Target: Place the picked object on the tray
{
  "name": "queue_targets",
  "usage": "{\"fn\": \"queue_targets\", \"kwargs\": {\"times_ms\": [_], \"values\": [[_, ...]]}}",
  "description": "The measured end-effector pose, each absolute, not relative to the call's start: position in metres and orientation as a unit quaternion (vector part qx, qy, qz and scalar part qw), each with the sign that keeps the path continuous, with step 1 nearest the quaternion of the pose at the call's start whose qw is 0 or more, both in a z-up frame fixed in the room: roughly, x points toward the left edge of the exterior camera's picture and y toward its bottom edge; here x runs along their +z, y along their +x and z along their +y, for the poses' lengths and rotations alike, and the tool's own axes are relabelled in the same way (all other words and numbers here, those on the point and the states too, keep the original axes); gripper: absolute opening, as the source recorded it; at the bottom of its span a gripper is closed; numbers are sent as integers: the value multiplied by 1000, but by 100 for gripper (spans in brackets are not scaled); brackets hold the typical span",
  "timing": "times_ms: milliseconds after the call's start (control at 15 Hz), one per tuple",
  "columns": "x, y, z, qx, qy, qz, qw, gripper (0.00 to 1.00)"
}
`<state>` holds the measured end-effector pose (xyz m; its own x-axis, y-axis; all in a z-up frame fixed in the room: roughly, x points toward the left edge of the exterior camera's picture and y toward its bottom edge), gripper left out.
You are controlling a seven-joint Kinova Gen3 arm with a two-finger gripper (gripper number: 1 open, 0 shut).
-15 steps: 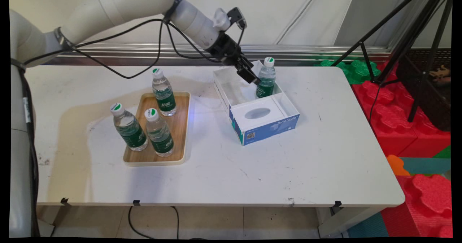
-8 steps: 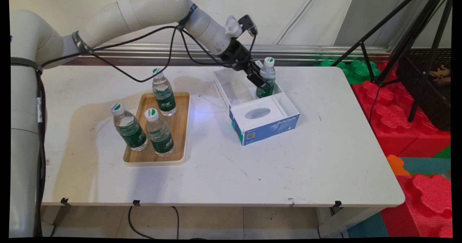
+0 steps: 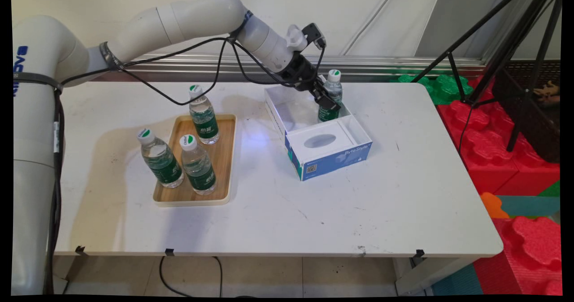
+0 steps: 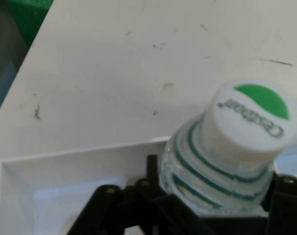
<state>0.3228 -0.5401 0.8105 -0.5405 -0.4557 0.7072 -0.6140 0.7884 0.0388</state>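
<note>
I should next grab the water bottle by its clear body (image 3: 334, 91) with my gripper to lift it out of the open cardboard box.
A clear water bottle (image 3: 332, 96) with a green label and a white and green cap (image 4: 251, 120) stands at the right wall of the open part of a white and blue cardboard box (image 3: 320, 151), by the divider. My gripper (image 3: 329, 104) reaches down into the box from the left and is around the bottle, not yet closed on it. Its fingers (image 4: 152, 169) stand on either side of the bottle's body, close against it. In the hand view the bottle fills the lower right, and the box's white inner wall (image 4: 80, 152) runs across below the table top.
A wooden tray (image 3: 224, 158) lies on the table's left half with two bottles (image 3: 204, 115) (image 3: 197, 165) on it. A third bottle (image 3: 159, 158) stands at its left rim. A black tripod (image 3: 502, 55) and red foam blocks (image 3: 502, 158) are right of the table.
The gripper has moved right and slightly down, from beside the bottle to around it. The bottle, box and tray stay where they were.
</note>
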Motion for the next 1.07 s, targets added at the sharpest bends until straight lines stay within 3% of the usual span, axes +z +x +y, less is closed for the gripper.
{"fn": "queue_targets", "kwargs": {"times_ms": [533,1067], "values": [[812,322,-537,111,307,-868,374,0],[844,347,-509,126,304,-860,391,0]]}}
